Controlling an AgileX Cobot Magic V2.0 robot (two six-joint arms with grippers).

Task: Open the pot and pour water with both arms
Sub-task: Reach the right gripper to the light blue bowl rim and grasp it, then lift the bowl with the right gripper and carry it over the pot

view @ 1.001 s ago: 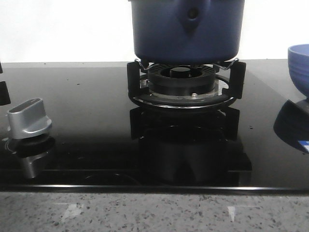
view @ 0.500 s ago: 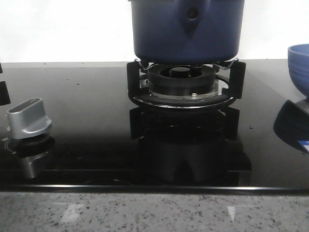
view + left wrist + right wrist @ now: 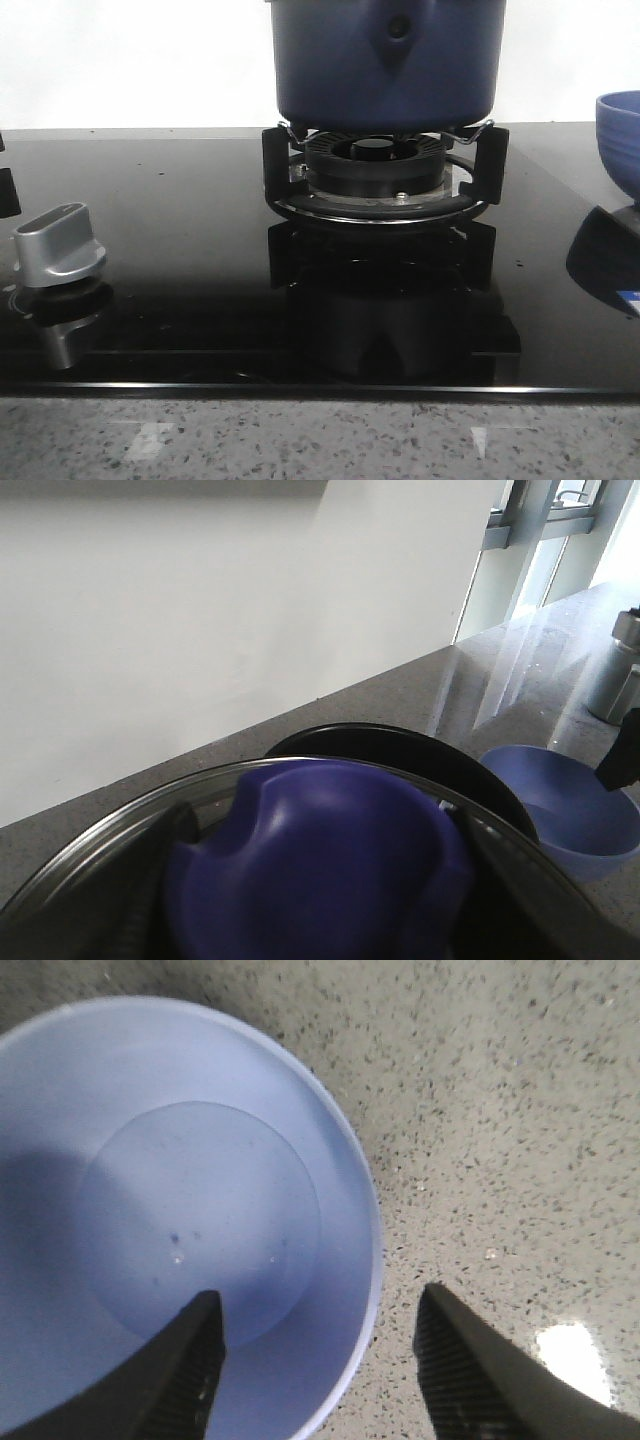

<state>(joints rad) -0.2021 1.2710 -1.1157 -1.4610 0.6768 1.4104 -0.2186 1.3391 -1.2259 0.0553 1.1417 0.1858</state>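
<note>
My right fingers are above the bowl's rim (image 3: 362,1300) and would miss; they should lower first, then close.
The dark navy pot (image 3: 385,60) stands on the gas burner (image 3: 378,170), its teardrop bulge with the small hole facing the front camera; its top is cut off there. In the left wrist view my left gripper (image 3: 320,905) is shut on the navy knob (image 3: 320,850) of a glass lid (image 3: 90,850), and the pot's dark round opening (image 3: 400,750) shows just beyond the lid. My right gripper (image 3: 315,1360) is open and straddles the rim of the light blue bowl (image 3: 170,1210), one finger over the inside and one outside. Neither gripper shows in the front view.
A silver stove knob (image 3: 60,245) sits at the front left of the black glass hob (image 3: 180,200). The light blue bowl (image 3: 622,140) stands at the right edge on the speckled counter. My right gripper's metal body shows at the bowl (image 3: 565,800) in the left wrist view.
</note>
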